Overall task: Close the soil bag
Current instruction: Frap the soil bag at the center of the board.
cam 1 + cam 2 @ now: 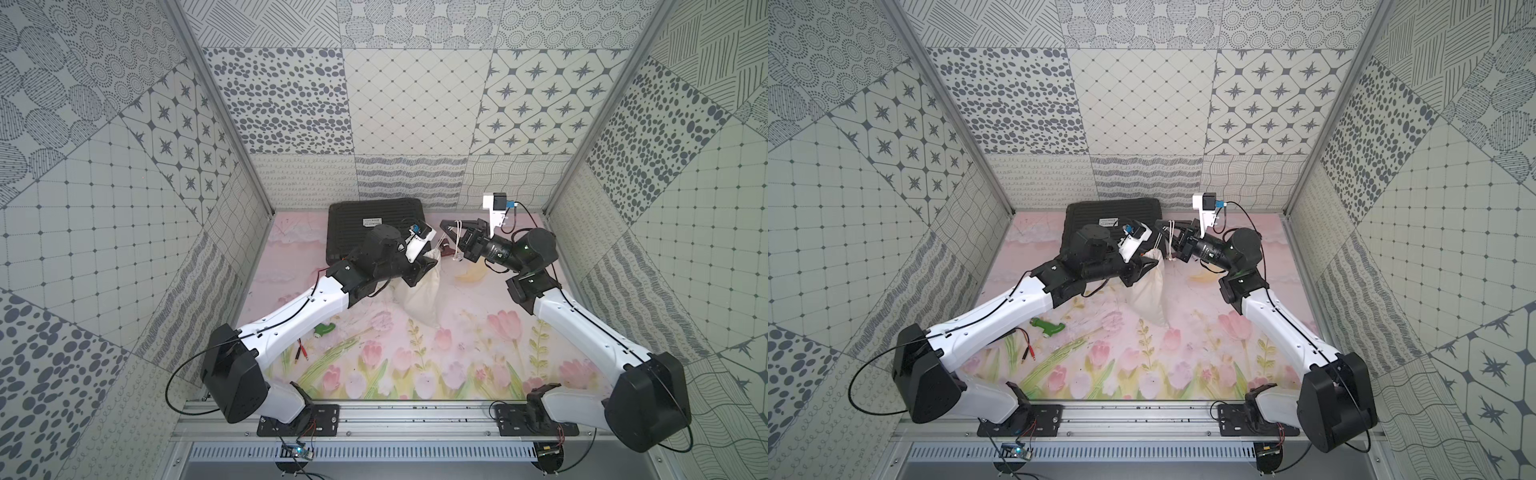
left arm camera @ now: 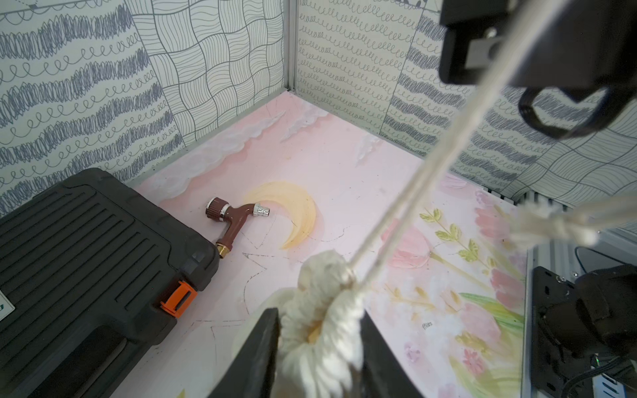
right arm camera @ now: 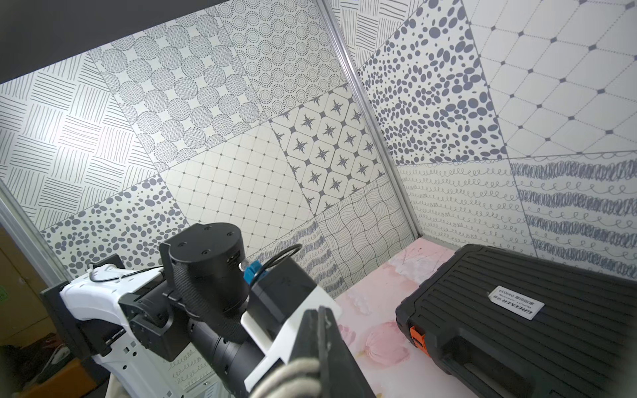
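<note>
I am holding up the soil bag [image 1: 422, 295] with my left gripper by its puckered neck, where the cords emerge, to close the bag. This leaves the cords free for my right gripper.
The cream cloth soil bag [image 1: 422, 295] [image 1: 1148, 291] hangs slanted above the mat in both top views, with its mouth at the top. Its neck [image 2: 320, 310] is puckered tight. My left gripper [image 1: 432, 259] [image 2: 319, 312] holds that neck, and the puffed cloth is gripped between the fingers [image 2: 265, 344]. Pale cords [image 2: 413, 193] run taut from the neck up to my right gripper [image 1: 446, 224] [image 3: 319, 312], which is shut on them. A loop of cord [image 3: 293, 375] shows at its closed jaws.
A black ribbed case [image 1: 365, 226] [image 3: 534, 327] with orange latches [image 2: 179, 298] stands at the back left. A brown tap fitting [image 2: 238, 220] lies beside it. A green tool [image 1: 324, 330] and red-tipped leads [image 1: 301, 351] lie under the left arm.
</note>
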